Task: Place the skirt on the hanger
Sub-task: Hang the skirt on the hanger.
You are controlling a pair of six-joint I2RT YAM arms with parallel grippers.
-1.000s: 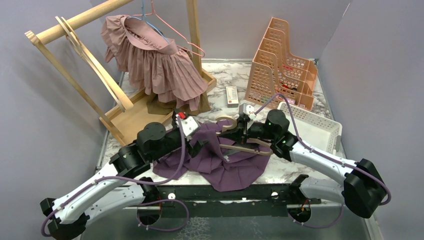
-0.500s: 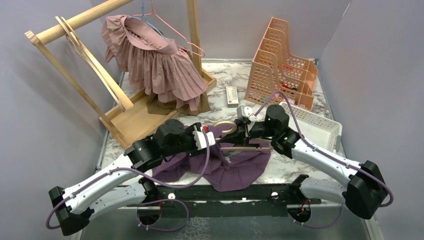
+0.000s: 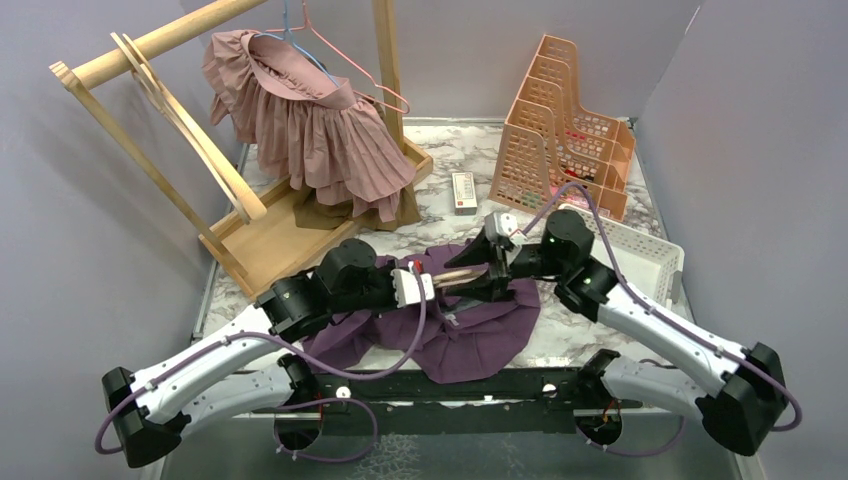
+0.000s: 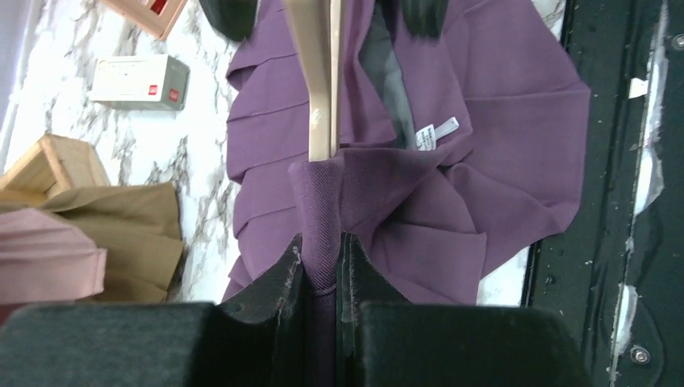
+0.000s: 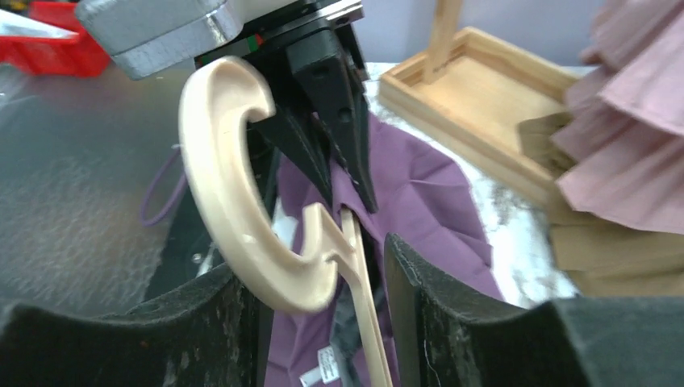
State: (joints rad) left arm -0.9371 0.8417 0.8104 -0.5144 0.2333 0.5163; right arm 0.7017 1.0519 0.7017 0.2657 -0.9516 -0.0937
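Note:
I should next grab the skirt's waistband [image 4: 321,173] with my right gripper, opposite my left gripper's fold of the skirt, to stretch it open over the hanger's other arm.
A purple skirt [image 3: 470,335] lies crumpled on the marble table between the arms. The beige hanger [image 3: 455,275] lies across it, one arm tucked into the skirt's waistband [image 4: 321,173]. My left gripper [image 4: 323,246] is shut on that fold of purple cloth, right at the hanger's tip [image 4: 320,137]. In the right wrist view the hanger's hook [image 5: 234,210] stands between the spread fingers of my right gripper [image 5: 323,274], which is open. The left gripper [image 5: 339,137] faces it just beyond the hook. The hanger's far arm is in the open above the cloth, running between the right gripper's fingers.
A wooden rack [image 3: 240,230] stands at the back left, with a pink skirt [image 3: 320,120] hung on it and tan cloth [image 3: 325,215] on its base. Peach file holders [image 3: 565,120], a white basket [image 3: 640,255] and a small box [image 3: 463,190] sit behind the right arm.
My left gripper moved right to the hanger's end and closed on the skirt's edge. My right gripper let go of the hanger's hook and opened, lifting a little.

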